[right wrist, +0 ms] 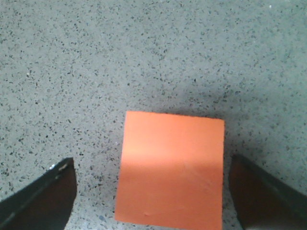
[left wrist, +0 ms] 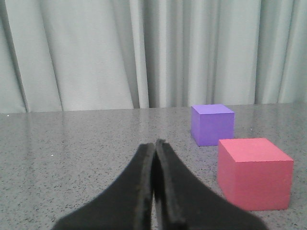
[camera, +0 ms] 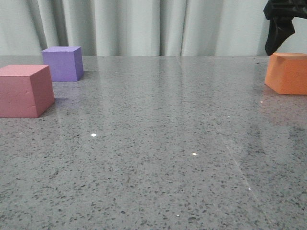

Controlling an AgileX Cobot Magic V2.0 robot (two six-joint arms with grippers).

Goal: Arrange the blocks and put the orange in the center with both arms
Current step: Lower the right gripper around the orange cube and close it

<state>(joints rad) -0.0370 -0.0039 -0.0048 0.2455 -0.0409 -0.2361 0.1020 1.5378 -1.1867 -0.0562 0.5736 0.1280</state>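
My fingers are at the orange cube's top edge (camera: 290, 55), above its sides, and would miss it if I closed now. My right gripper should move down first, then close on the cube.
The orange cube (camera: 289, 73) sits at the table's far right. My right gripper (camera: 278, 40) hangs just above it, open; in the right wrist view its fingers (right wrist: 48, 194) stand wide on either side of the orange cube (right wrist: 172, 167) without touching it. The dusty-red cube (camera: 25, 90) sits at the left, the purple cube (camera: 63, 63) behind it. My left gripper (left wrist: 154, 143) is shut and empty, low over the table, with the purple cube (left wrist: 212, 124) and the red cube (left wrist: 254, 172) ahead of it to one side. The left gripper is out of the front view.
The grey speckled tabletop (camera: 158, 143) stretches between the cubes. A pale curtain (camera: 144, 24) hangs along the table's back edge.
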